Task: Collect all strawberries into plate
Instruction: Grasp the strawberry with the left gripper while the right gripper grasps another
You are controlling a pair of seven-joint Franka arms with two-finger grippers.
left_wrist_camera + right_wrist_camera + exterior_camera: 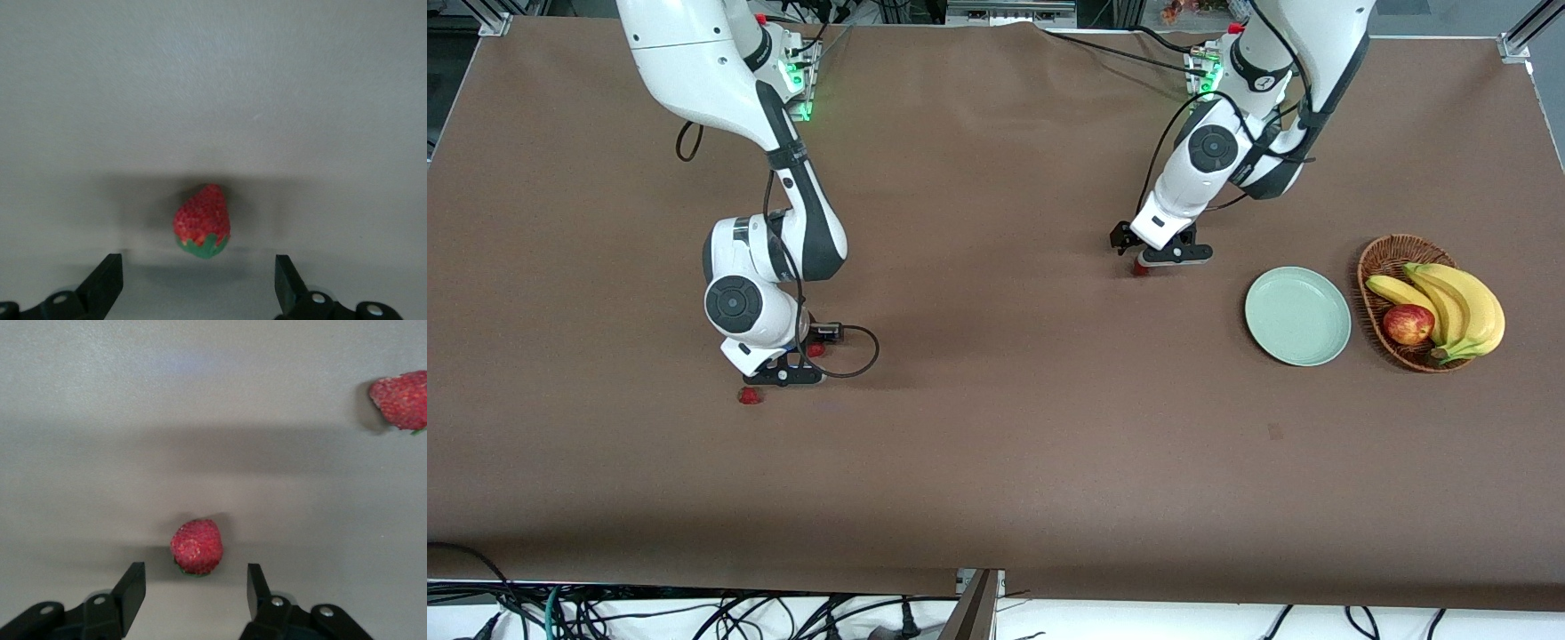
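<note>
Only the strawberry's leaves are level with my left gripper's fingers, so closing now would miss. My left gripper first moves toward its red body (201, 215), then closes on the strawberry.
Three strawberries lie on the brown table. One (1140, 267) lies at my left gripper (1161, 257); in the left wrist view this strawberry (202, 221) sits just ahead of the open, empty left gripper (200, 267). Two more strawberries (750, 396) (815, 349) lie beside my right gripper (783, 377). In the right wrist view one strawberry (197, 547) lies just ahead of the open, empty right gripper (195, 577), and another (400, 400) lies farther off. The mint-green plate (1297, 316) is empty, toward the left arm's end of the table.
A brown wicker basket (1383, 253) stands beside the plate, closer to the left arm's end, holding bananas (1458, 302) and a red-yellow apple (1408, 324). A black cable (854, 356) loops on the table by the right gripper.
</note>
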